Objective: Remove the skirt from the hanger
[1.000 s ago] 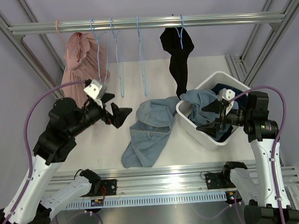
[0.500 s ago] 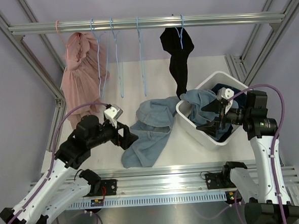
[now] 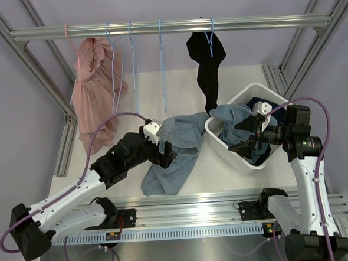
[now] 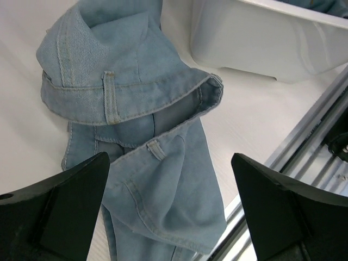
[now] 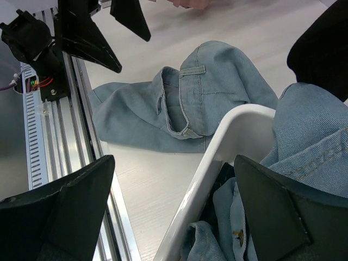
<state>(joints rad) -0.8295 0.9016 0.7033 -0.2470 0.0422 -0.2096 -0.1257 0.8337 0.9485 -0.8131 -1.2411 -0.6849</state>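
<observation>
I will next grab the denim skirt by its waistband at a belt loop with my left gripper. The bin-side end then stays free for handover to my right gripper.
A light-blue denim skirt lies crumpled on the white table, off any hanger; its waistband and belt loops show in the left wrist view and the right wrist view. Empty blue hangers hang from the rail. My left gripper hovers open just above the skirt, its jaws wide with only cloth below them. My right gripper is open over the near-left rim of the white bin, holding nothing.
A pink garment hangs at the rail's left end and a black garment at its right, reaching down to the white bin. The bin holds several denim pieces. A metal rail runs along the table's near edge.
My left arm has swung down and to the right, from beside the pink garment to low over the denim skirt. The right arm has barely moved.
</observation>
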